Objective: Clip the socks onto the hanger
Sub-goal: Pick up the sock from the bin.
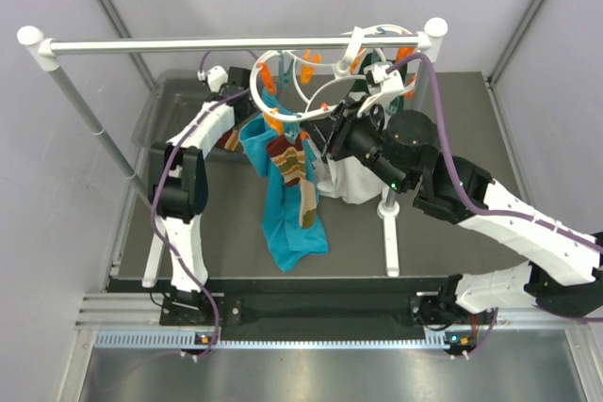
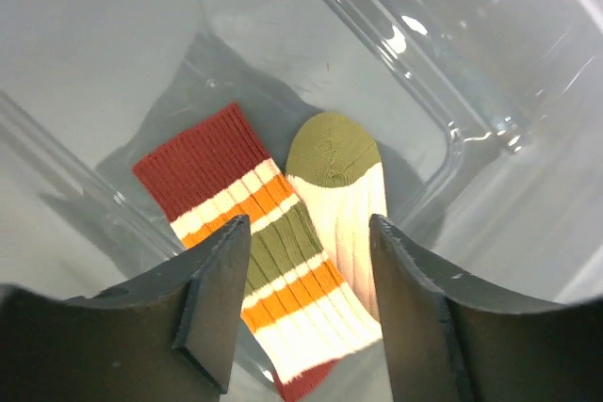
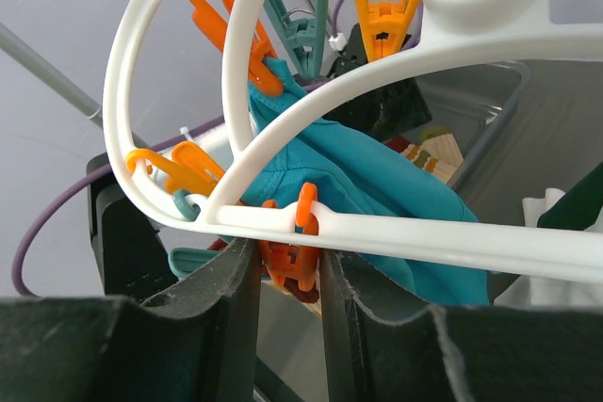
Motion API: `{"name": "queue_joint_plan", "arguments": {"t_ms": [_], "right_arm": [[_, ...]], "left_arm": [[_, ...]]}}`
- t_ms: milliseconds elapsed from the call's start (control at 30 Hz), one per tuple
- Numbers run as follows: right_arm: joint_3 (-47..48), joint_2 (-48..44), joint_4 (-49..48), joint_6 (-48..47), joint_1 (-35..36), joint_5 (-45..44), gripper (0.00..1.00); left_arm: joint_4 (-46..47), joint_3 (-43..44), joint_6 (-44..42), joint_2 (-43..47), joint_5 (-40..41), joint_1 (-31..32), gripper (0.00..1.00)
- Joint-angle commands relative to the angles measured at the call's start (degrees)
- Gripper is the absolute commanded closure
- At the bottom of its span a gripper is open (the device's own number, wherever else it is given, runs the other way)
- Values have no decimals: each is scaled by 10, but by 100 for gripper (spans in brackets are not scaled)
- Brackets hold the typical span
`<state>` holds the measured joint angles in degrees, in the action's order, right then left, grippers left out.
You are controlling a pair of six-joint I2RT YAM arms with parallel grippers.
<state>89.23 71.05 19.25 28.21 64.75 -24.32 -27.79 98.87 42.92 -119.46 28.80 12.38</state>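
My left gripper should next grab the sock where its dark red cuff meets the orange and olive bands. The cuff's edge will then stay free to clip.
A folded striped sock lies in a clear bin: one half has a dark red cuff with orange and olive bands, the other is cream with an olive toe. My left gripper is open just above it, one finger on each side. The white ring hanger hangs from the rail. Another striped sock hangs from it against the teal cloth. My right gripper is shut on an orange clip under the hanger's white bar. In the top view the right gripper is beside the hanging sock.
The long white rail spans the back on poles, with a stand pole at centre right. A white cloth hangs beneath the right gripper. The clear bin sits at the back left. Several orange and teal clips hang round the ring.
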Motion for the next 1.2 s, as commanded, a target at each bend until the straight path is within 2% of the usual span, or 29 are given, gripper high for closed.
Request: {"name": "queue_joint_plan", "arguments": {"t_ms": [0, 167, 233, 500, 767, 833, 867, 900, 933, 1000, 1167], "right_arm": [[-25, 23, 55, 11, 6, 17, 100], [-20, 22, 55, 11, 6, 17, 100], [-17, 24, 56, 10, 6, 19, 100], [-18, 26, 54, 9, 6, 18, 100], [-14, 33, 54, 10, 6, 25, 100], [-15, 35, 53, 11, 6, 27, 100], [-15, 35, 53, 11, 6, 27, 100], [-14, 36, 54, 10, 6, 26, 100], [-13, 36, 54, 10, 6, 26, 100], [-12, 37, 55, 9, 6, 26, 100], [-9, 39, 58, 10, 6, 23, 100]], "left_arm": [[-42, 3, 58, 29, 8, -13, 43], [-114, 3, 186, 11, -3, -47, 49], [-129, 11, 208, 2, -9, -53, 49], [-198, 80, 248, -82, -30, -59, 47], [-198, 73, 260, -132, -34, -68, 49], [-191, 73, 244, -144, -43, -75, 64], [-184, 74, 235, -147, -44, -75, 75], [-176, 75, 216, -147, -45, -75, 92], [-169, 74, 207, -142, -47, -75, 98], [-152, 63, 195, -130, -47, -75, 100], [-89, 12, 130, -28, -42, -68, 100]]}}
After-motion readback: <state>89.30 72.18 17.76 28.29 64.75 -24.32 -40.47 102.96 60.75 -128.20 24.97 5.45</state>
